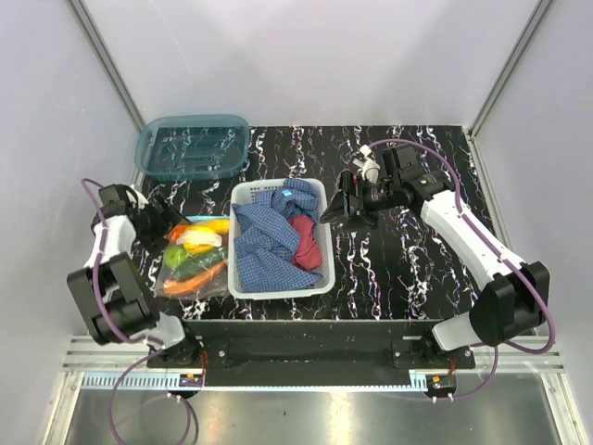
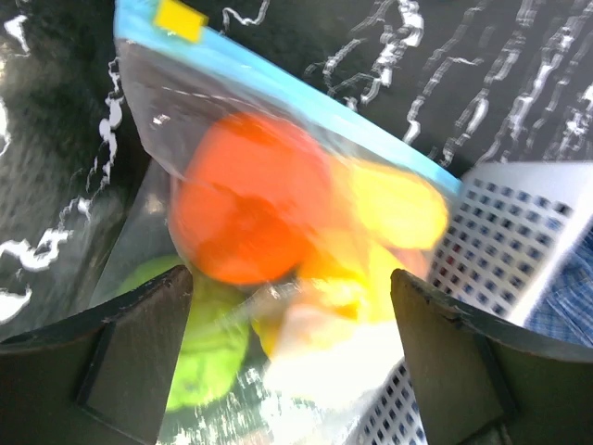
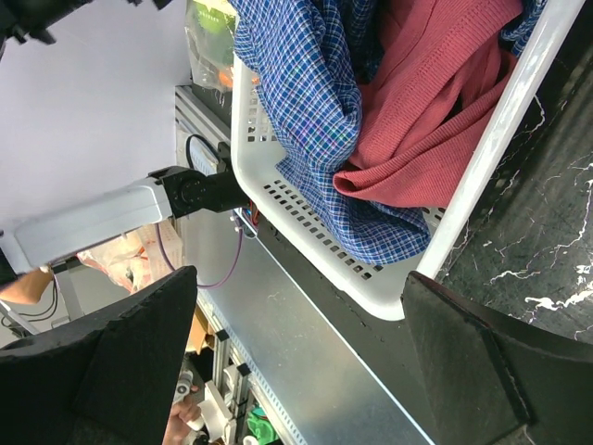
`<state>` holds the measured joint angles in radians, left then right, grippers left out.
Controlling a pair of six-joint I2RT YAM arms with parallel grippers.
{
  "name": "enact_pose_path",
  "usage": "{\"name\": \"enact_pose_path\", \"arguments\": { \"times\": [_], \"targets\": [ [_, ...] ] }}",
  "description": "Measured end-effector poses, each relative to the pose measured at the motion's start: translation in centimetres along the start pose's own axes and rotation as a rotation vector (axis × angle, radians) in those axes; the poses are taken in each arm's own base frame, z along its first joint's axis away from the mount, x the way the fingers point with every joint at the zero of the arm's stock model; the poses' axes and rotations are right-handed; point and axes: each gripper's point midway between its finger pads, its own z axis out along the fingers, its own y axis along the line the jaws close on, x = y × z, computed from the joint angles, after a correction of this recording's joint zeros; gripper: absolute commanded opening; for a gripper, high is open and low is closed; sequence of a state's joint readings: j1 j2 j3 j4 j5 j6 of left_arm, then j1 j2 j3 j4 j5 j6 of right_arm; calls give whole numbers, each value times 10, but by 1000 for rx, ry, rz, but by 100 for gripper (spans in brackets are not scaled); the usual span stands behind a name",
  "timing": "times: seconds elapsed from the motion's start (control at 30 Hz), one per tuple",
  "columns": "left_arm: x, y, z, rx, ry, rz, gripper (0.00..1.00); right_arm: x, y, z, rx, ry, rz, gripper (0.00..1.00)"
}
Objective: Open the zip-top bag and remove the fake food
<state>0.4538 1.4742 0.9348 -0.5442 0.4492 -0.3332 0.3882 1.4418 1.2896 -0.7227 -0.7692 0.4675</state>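
Observation:
My left gripper grabs the zip-top bag by the zip strip's yellow-tabbed end [image 2: 180,20] next, leaving the zip strip beside it for my right gripper to open.
The zip-top bag [image 1: 195,258] lies flat on the black marbled table, left of the white basket, with its teal-blue zip strip [image 2: 278,85] shut along the far end. Inside is the fake food: an orange piece [image 2: 248,209], a yellow piece [image 2: 400,204] and a lime-green piece [image 2: 208,345]. My left gripper [image 1: 174,217] hovers open just over the bag's zip end, holding nothing, with its fingers [image 2: 120,357] to either side of the food. My right gripper [image 1: 339,211] hangs open and empty beside the basket's right side, away from the bag.
A white slotted basket [image 1: 278,291] in the middle holds a blue plaid cloth [image 3: 306,93] and a red cloth [image 3: 435,111]. A rigid teal bin [image 1: 193,146] stands at the back left. The bag's right edge lies against the basket wall [image 2: 500,232].

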Motion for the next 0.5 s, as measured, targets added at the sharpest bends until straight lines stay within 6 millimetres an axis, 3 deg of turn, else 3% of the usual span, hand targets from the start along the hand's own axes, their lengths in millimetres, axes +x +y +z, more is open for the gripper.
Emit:
{"name": "enact_pose_path", "arguments": {
  "times": [0.17,0.33,0.5],
  "targets": [
    [-17,3,-15,-3,-58,1,90,0,-1,1,2,4,4,100],
    [-53,32,1,-12,-57,-95,84,-1,-5,5,8,12,14,100],
    [-75,33,22,57,-20,-122,80,-3,-3,4,5,10,8,100]
  ]
}}
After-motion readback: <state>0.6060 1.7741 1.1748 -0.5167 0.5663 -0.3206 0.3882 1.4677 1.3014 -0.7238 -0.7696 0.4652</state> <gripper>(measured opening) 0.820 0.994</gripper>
